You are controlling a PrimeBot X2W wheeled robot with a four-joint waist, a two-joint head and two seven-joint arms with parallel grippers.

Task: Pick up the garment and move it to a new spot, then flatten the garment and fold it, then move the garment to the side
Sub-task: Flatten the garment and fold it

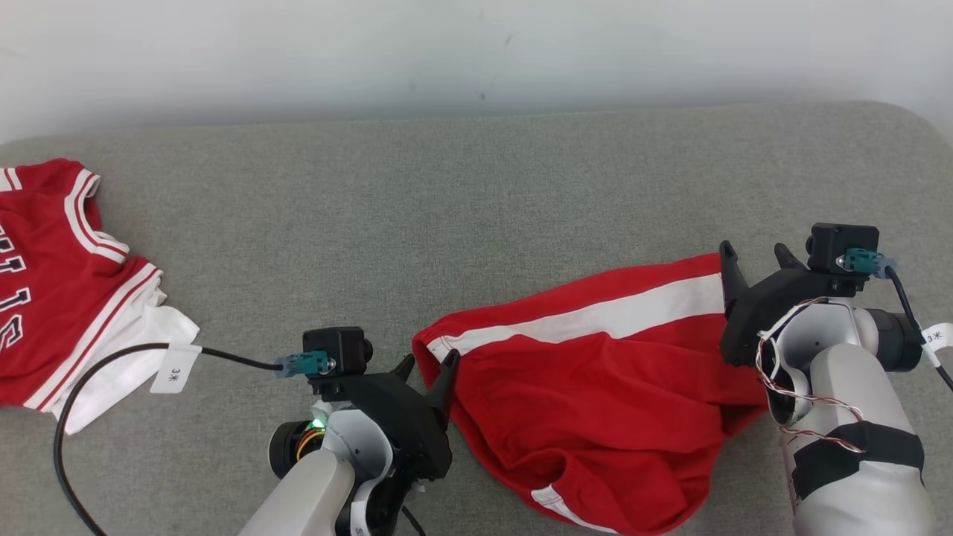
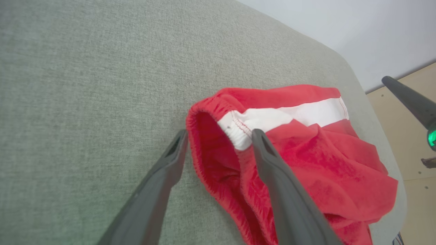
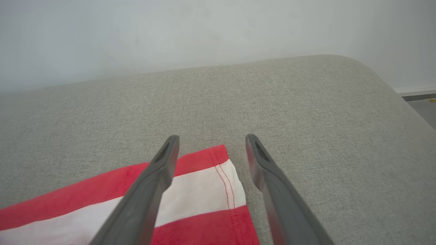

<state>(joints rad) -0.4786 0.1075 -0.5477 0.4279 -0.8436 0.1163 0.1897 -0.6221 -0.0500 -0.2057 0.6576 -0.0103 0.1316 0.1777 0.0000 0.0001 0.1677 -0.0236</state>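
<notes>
My left gripper grabs the striped waistband edge (image 1: pixel 440 347) next, since the waistband's edge stands up at the white stripe while the shorts lie slack (image 1: pixel 590 402).
The garment is a pair of red shorts (image 1: pixel 595 372) with a white side stripe, lying crumpled on the grey cushion (image 1: pixel 447 208) at centre right. My left gripper (image 1: pixel 429 362) is open at the shorts' left end. In the left wrist view the gripper (image 2: pixel 219 134) straddles the elastic waistband of the shorts (image 2: pixel 323 160), one finger outside on the cushion and one over the cloth. My right gripper (image 1: pixel 753 253) is open at the far right corner. In the right wrist view the gripper (image 3: pixel 212 139) stands over the stitched hem corner of the shorts (image 3: pixel 204 197).
A red jersey (image 1: pixel 59 283) with white trim lies at the cushion's left edge. A black cable (image 1: pixel 97 372) with a white tag loops beside it. A pale wall (image 1: pixel 476 52) runs behind the cushion. The cushion's rounded right edge (image 2: pixel 371 112) drops to a wooden floor (image 2: pixel 402 136).
</notes>
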